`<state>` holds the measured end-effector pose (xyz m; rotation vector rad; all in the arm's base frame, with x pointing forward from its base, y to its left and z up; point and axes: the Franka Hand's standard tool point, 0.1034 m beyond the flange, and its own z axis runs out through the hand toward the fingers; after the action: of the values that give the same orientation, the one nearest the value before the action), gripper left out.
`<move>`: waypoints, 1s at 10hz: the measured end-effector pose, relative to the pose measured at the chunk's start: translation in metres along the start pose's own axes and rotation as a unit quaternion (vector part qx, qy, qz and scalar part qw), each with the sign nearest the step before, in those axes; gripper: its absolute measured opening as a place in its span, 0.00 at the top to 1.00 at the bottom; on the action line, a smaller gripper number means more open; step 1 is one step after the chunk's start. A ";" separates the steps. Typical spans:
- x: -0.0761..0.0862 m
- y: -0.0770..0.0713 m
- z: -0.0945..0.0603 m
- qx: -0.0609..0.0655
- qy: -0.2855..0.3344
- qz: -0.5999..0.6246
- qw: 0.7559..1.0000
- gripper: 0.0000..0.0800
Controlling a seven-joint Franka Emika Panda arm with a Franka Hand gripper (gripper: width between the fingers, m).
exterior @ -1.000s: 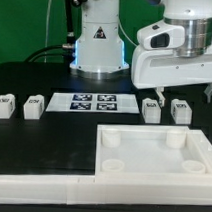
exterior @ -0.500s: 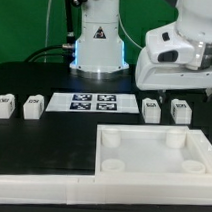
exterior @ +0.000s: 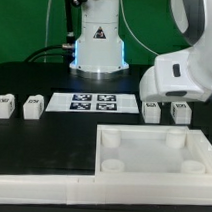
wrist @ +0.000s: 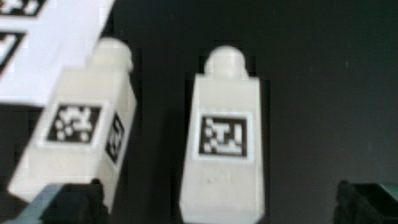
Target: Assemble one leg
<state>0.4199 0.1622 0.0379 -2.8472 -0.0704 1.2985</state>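
Note:
The gripper grabs the white leg by its tagged body next, which leaves the leg's narrow round end free for the socket.
Four small white legs with tags lie on the black table in the exterior view: two at its left and two at its right. My gripper hangs low over the rightmost leg; its fingers are hidden behind the hand there. In the wrist view the gripper is open, and its dark fingertips stand apart on either side of one leg without touching it. The neighbouring leg lies beside it, next to one finger.
The large white tray-like top with round corner sockets lies in front of the right legs. A long white bar lies along the front. The marker board lies between the leg pairs and shows in the wrist view.
The gripper has tilted, staying low over the rightmost leg. The parts have not moved.

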 end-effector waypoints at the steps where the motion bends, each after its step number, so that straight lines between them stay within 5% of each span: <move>1: -0.001 0.000 0.000 -0.001 0.000 0.000 1.000 0.19; 6: 0.001 -0.007 0.041 -0.008 0.007 0.007 1.000 0.19; 10: 0.002 -0.008 0.048 -0.009 0.002 0.017 1.000 0.19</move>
<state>0.3849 0.1699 0.0056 -2.8786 -0.0344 1.3063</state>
